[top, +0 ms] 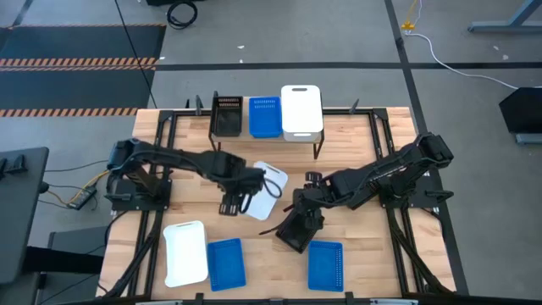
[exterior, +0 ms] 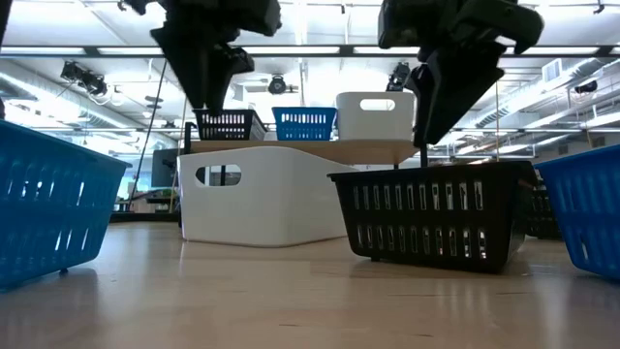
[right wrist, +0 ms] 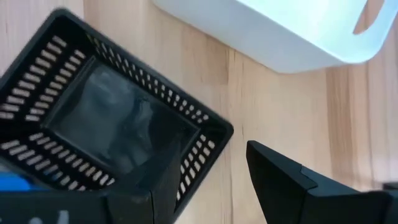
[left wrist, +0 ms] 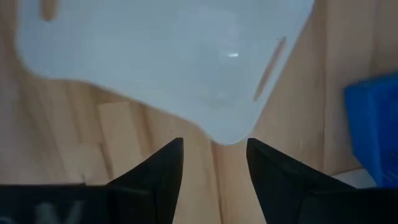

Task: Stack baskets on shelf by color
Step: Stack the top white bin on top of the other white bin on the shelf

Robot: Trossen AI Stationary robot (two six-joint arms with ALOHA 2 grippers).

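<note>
The mid-table basket is to be stacked with the shelf's white basket. The robot's left gripper should grab the mid-table basket by its rim near the rounded corner (top: 257,217) (left wrist: 229,135) next for that.
On the shelf (top: 339,127) stand a black basket (top: 227,116), a blue basket (top: 264,117) and a white basket (top: 301,111), side by side. A second white basket (top: 269,188) rests on its base mid-table. My left gripper (top: 235,206) hovers open just off this basket's near corner (left wrist: 227,134) and touches nothing. A second black basket (top: 298,227) sits on the table to the right. My right gripper (top: 306,206) is open above its far rim, one finger over the inside and one (right wrist: 280,174) outside. In the low view the gripper (exterior: 431,126) is clear of the rim (exterior: 436,174).
Near the front edge lie a third white basket (top: 185,252) and two blue baskets (top: 225,263) (top: 325,264). Black frame rails (top: 152,212) run along both table sides. Bare wood lies between the shelf and the middle baskets.
</note>
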